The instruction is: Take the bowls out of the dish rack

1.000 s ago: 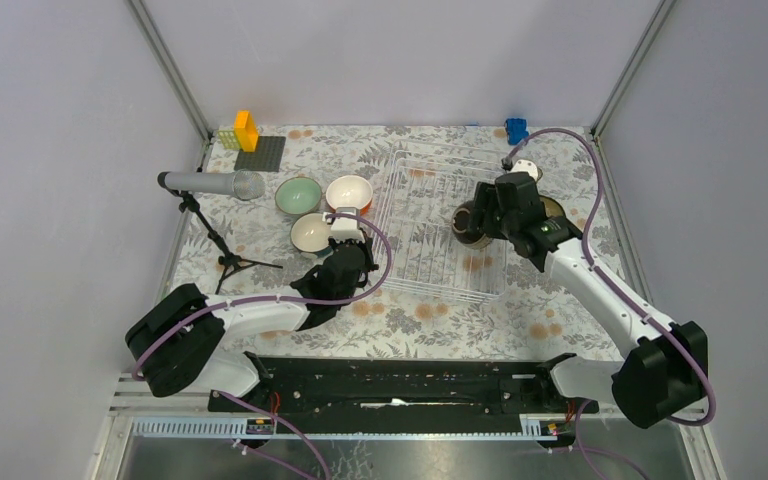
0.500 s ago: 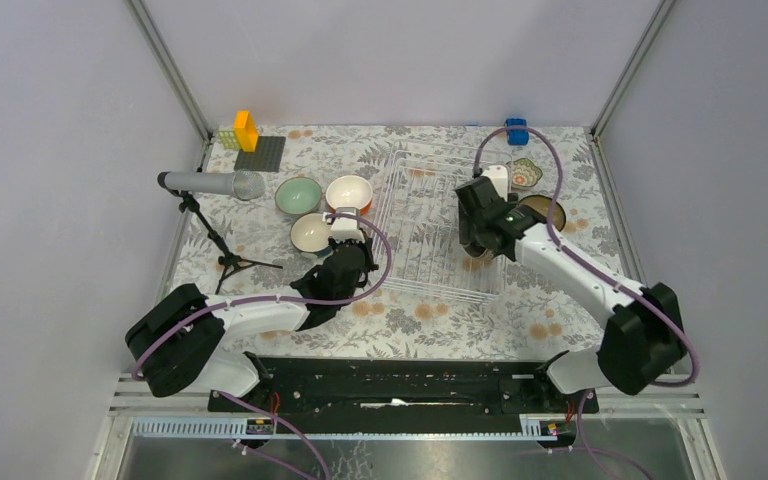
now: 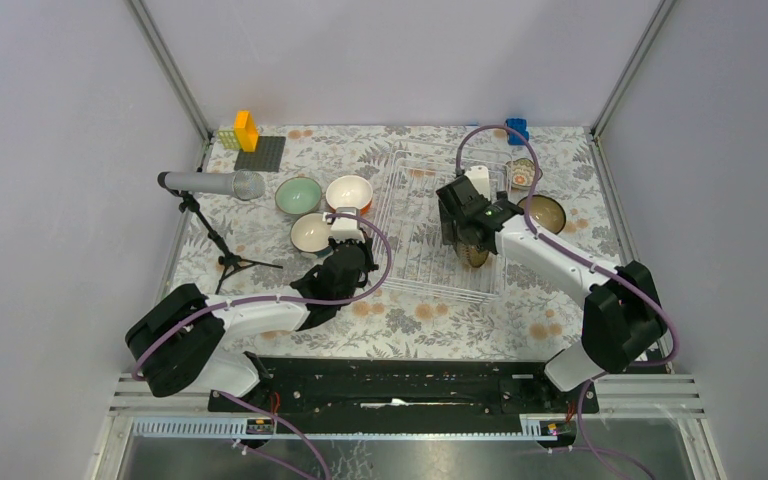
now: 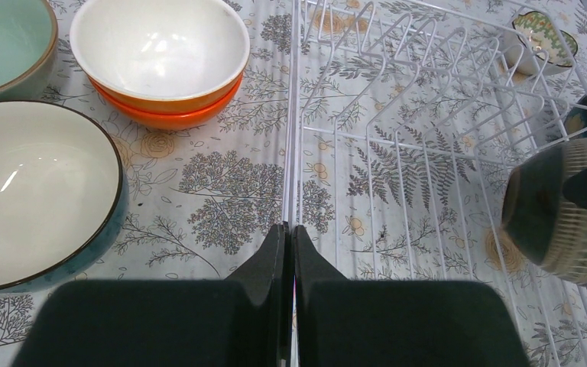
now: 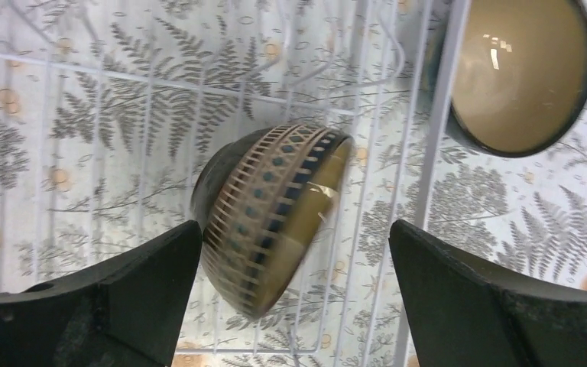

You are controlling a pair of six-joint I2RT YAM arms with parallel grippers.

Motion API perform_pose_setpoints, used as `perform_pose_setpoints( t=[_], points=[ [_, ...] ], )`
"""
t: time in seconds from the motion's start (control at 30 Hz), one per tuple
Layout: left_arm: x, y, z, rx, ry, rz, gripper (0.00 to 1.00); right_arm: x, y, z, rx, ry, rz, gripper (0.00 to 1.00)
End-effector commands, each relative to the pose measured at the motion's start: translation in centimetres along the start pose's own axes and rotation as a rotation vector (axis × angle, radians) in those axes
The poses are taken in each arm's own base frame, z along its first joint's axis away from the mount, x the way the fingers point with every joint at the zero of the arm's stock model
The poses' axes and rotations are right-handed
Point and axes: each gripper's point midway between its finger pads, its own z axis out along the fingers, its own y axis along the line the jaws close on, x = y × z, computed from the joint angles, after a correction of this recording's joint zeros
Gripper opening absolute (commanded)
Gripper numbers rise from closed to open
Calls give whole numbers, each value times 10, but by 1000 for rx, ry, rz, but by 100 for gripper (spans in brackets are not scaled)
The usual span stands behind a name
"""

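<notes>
The right gripper's fingers are above the dark patterned bowl's rim and would miss the bowl if they closed now. The right gripper should go about 6 cm to the left and about 5 cm lower first, then close on the bowl.
The white wire dish rack lies mid-table. A dark patterned bowl leans on its edge inside it, seen blurred between the wide jaws of my open right gripper, with nothing touching it. My left gripper is shut on the rack's left rim wire. Left of the rack stand a mint bowl, stacked orange bowls and a cream bowl with a teal outside. A brown bowl and a small patterned bowl sit to its right.
A microphone on a tripod stands at the left. A dark grey baseplate with yellow and orange blocks is at the back left, and a blue block at the back right. Grey walls close three sides.
My right arm swung left over the rack and its jaws opened wider. The dark patterned bowl now sits a little nearer the rack's front. The left arm has not moved.
</notes>
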Motion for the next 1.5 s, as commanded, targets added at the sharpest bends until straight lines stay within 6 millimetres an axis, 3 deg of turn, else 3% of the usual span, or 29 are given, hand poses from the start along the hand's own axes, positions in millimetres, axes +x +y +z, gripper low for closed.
perform_pose_setpoints(
  t=[0.0,0.1,0.37,0.67,1.0,1.1,1.17,1.2,1.23,1.47],
  points=[
    [-34,-5,0,-7,-104,-78,1,-16,24,-15,-149,-52,51,100],
    [-34,-5,0,-6,-103,-77,1,-20,39,-21,-243,-60,66,97],
    [-33,-5,0,-6,-101,-75,1,-19,44,-21,-268,-54,74,66],
    [-33,-5,0,-7,-99,-74,1,-7,67,-16,-366,13,-4,65],
    [-32,-6,1,-5,-98,-72,1,8,75,14,-309,86,-65,56],
    [-33,-6,1,-6,-99,-71,1,11,77,21,-289,107,-81,42],
    [-33,-6,1,-7,-100,-71,1,10,74,23,-270,107,-84,18],
    [-33,-5,1,-9,-100,-70,1,7,72,21,-261,101,-81,4],
    [-33,-5,1,-9,-100,-69,1,4,69,18,-256,88,-75,0],
    [-34,-4,0,-11,-103,-70,1,-24,49,-30,-328,-70,3,0]
  ],
)
